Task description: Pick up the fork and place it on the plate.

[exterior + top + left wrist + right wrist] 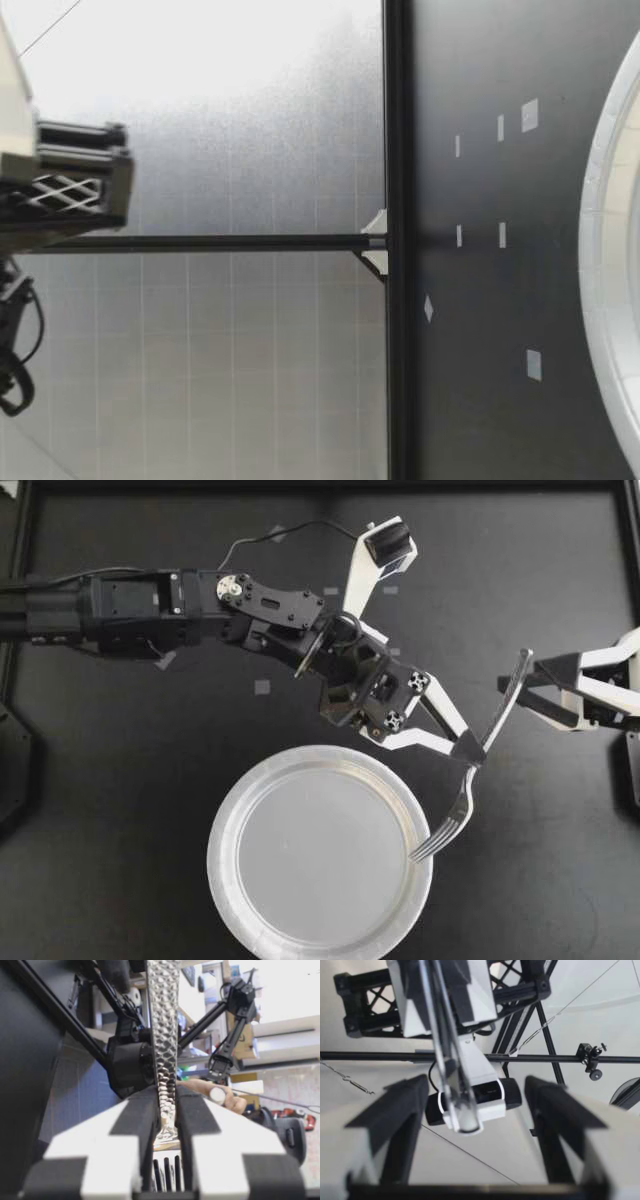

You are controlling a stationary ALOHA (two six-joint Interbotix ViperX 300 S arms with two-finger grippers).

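The right gripper grabs the fork by its handle's end [523, 658] [466, 1119] next. Then the fork goes on the plate tines first.
A metal fork [500, 715] hangs tilted above the table, its tines over the right rim of the silver plate [228, 810]. My left gripper [467, 748] is shut on the fork's neck. In the left wrist view the hammered fork handle [165, 1035] runs up from between the two pads of the left gripper [167, 1097]. My right gripper [522, 688] stands open around the handle's end, its fingers apart from it. In the right wrist view the fork handle [452, 1060] lies between the wide-open fingers of the right gripper [477, 1085] without touching them.
The low view shows the plate's rim [600, 250], small white tape marks [502, 235] on the dark table and a black frame bar [395, 240]. A black frame borders the table [320, 488] at the back.
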